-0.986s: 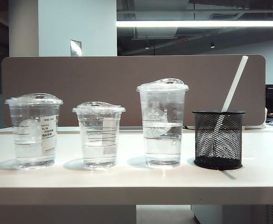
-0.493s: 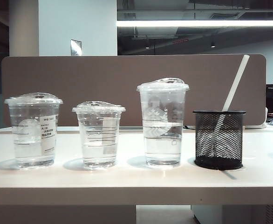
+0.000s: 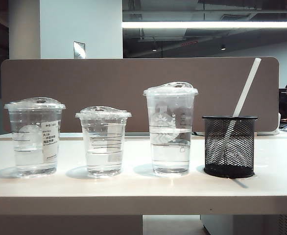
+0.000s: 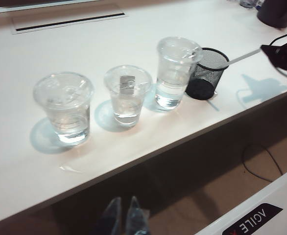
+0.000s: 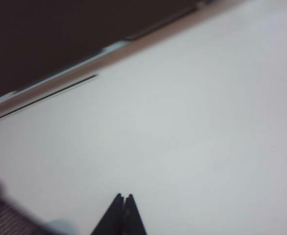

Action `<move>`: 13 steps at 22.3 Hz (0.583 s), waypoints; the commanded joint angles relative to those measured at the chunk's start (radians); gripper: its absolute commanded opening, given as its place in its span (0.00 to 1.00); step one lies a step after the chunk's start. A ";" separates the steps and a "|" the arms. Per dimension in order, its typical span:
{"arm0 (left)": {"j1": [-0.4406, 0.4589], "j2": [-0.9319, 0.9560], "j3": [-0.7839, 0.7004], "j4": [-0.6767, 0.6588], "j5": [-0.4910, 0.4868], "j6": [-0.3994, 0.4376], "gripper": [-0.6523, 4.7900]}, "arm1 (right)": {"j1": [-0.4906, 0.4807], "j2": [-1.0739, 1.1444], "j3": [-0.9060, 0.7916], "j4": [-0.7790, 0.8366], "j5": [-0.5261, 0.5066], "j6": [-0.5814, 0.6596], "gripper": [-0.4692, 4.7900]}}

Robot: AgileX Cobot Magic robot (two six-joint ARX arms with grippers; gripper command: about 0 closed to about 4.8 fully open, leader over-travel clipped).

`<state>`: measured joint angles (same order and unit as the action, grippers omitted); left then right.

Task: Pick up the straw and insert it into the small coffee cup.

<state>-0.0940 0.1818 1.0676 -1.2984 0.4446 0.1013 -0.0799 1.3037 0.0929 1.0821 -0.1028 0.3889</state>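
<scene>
The mesh holder wraps around the lower half of the straw, so my right gripper should next grab the straw by its bare upper end [image 3: 253, 69].
The straw [image 3: 245, 88] is long, thin and white, and leans to the right in a black mesh holder [image 3: 229, 147]. The small coffee cup [image 3: 103, 142] is the shortest, middle cup, with a domed lid and thin black lines. In the left wrist view I find the cup [image 4: 128, 95], the straw [image 4: 241, 56] and the holder [image 4: 207, 73]. My right gripper [image 4: 264, 48] hovers shut well to the right of the straw, holding nothing. Its joined tips [image 5: 124, 197] show over bare table. My left gripper [image 4: 125, 210] hangs higher than the table's front edge, fingers together and empty.
A wider cup with a printed label [image 3: 35, 137] stands left of the small cup, and the tallest cup with a round logo [image 3: 170, 129] stands between it and the holder. A brown partition [image 3: 84, 88] runs behind the table [image 3: 143, 191]. The holder's rim [image 5: 1, 218] shows blurred in the right wrist view.
Cups, holder and straw stay where they were. Neither gripper shows in the exterior view in any of the three frames.
</scene>
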 commanded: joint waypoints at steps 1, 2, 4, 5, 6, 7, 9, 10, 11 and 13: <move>-0.001 0.001 0.003 0.013 0.005 0.003 0.16 | 0.127 -0.004 -0.089 0.189 0.114 0.002 0.08; -0.001 0.001 0.003 0.013 0.000 0.003 0.16 | 0.181 -0.005 -0.093 0.204 0.127 0.002 0.08; 0.000 0.002 0.002 0.014 0.003 0.003 0.16 | 0.290 -0.005 -0.093 0.236 0.145 -0.014 0.08; 0.000 0.001 0.002 0.014 0.004 0.003 0.16 | 0.315 -0.005 -0.093 0.240 0.155 -0.032 0.10; -0.001 0.001 0.002 0.013 0.001 0.003 0.16 | 0.359 -0.005 -0.093 0.238 0.151 -0.053 0.19; -0.001 0.001 0.002 0.013 0.000 0.003 0.16 | 0.380 -0.005 -0.093 0.233 0.148 -0.054 0.26; 0.000 0.001 0.002 0.014 0.001 0.003 0.16 | 0.415 -0.005 -0.094 0.231 0.149 -0.085 0.32; -0.001 0.001 0.002 0.014 0.001 0.003 0.16 | 0.427 -0.005 -0.094 0.230 0.145 -0.109 0.34; -0.001 0.001 0.002 0.014 0.000 0.004 0.16 | 0.433 -0.005 -0.094 0.227 0.133 -0.122 0.40; -0.001 0.001 0.002 0.016 0.000 0.004 0.16 | 0.438 -0.005 -0.094 0.202 0.076 -0.139 0.48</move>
<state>-0.0940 0.1818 1.0676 -1.2980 0.4435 0.1013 0.3573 1.3003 0.0063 1.2911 0.0109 0.2653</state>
